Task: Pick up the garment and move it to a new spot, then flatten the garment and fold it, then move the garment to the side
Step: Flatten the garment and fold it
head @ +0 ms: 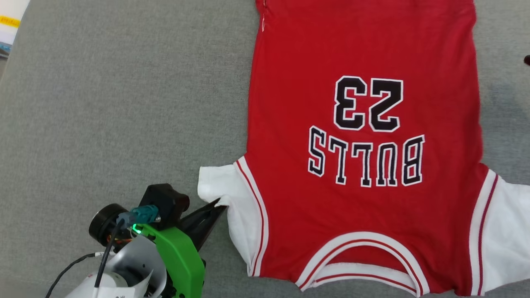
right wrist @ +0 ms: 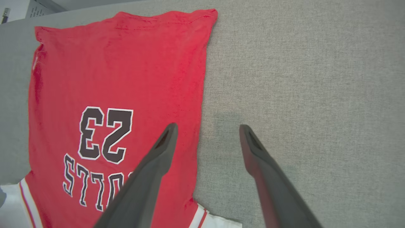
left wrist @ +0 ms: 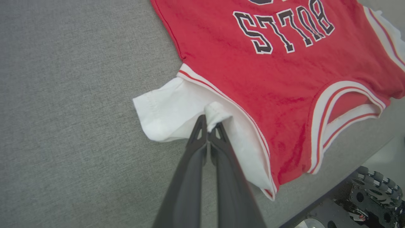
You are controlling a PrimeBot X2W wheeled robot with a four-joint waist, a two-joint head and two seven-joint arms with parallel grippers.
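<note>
Next, my right gripper pinches the flattened garment by its red hem corner by the pale side-seam mark to turn and fold it.
The garment lies spread flat on the grey table, number and lettering face up, neck towards me and hem far away. In the head view my left gripper reaches in from the lower left to the white sleeve. The left wrist view has that gripper shut on a small bunched fold of the sleeve. My right gripper hangs open above the table, one finger over the garment near its side edge, the other over bare grey cloth, nothing between them.
Grey fabric covers the table, with wide free room to the garment's left in the head view. The table's near edge and my wheeled base show in the left wrist view. A white and yellow object sits past the far left corner.
</note>
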